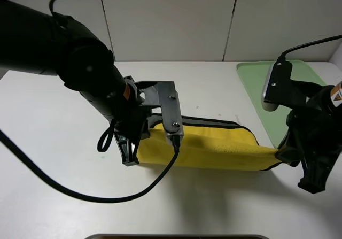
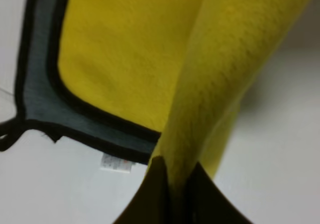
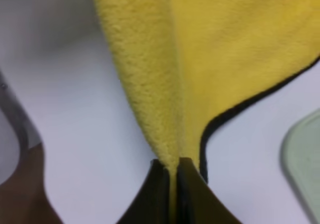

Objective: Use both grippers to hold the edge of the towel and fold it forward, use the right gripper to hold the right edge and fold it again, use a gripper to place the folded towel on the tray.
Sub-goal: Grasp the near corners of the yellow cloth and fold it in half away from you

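Observation:
I should move the towel forward before my right gripper lets go of it, because the towel's corner in the gripper's fingers hangs short of the towel's black far edge [image 1: 218,122].
The yellow towel [image 1: 214,148] lies folded over on the white table, its grey reverse and black bound edge [image 1: 214,122] showing along the far side. My left gripper [image 1: 140,143] is shut on the towel's left near corner; the left wrist view shows the yellow cloth [image 2: 220,78] pinched between the fingers [image 2: 155,194], with the grey reverse [image 2: 45,103] and black corner loop [image 2: 7,134] beyond. My right gripper [image 1: 283,154] is shut on the right near corner; the right wrist view shows the cloth [image 3: 200,58] clamped between the fingers [image 3: 160,194]. The pale green tray [image 1: 267,89] lies at the far right.
The tray's rim also shows in the right wrist view [image 3: 300,159], close beside the towel's right edge. A small white label [image 2: 116,162] sticks out under the towel's grey hem. A wall of pale panels [image 1: 171,20] stands behind the table.

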You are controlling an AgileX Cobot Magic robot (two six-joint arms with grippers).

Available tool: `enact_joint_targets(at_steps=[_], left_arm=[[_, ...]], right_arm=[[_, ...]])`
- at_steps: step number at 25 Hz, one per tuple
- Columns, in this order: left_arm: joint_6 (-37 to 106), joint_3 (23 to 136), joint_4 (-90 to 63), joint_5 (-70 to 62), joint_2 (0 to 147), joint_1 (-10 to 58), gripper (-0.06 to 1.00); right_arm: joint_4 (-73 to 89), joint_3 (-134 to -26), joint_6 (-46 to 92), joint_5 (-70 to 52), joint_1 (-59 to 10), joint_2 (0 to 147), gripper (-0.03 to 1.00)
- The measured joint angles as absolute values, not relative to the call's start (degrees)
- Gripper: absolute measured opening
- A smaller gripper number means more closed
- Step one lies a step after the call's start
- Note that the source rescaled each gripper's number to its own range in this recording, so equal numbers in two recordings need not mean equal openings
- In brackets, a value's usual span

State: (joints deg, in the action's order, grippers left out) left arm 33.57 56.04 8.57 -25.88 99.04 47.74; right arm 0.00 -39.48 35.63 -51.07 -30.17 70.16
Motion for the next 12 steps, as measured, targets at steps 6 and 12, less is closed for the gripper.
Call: enact_joint_targets(at_steps=[6, 12], left_arm=[[33.2, 56.2, 9.4, -22.3, 100.8, 47.3, 0.00], [31.9, 56.2, 9.7, -17.0, 100.9, 43.5, 0.00]], right_arm=[[-3.3, -42.4, 33.8, -50.6, -30.2, 75.7, 0.00], [-5.8, -42.9, 31.9, -47.1, -30.2, 78.7, 0.00]])
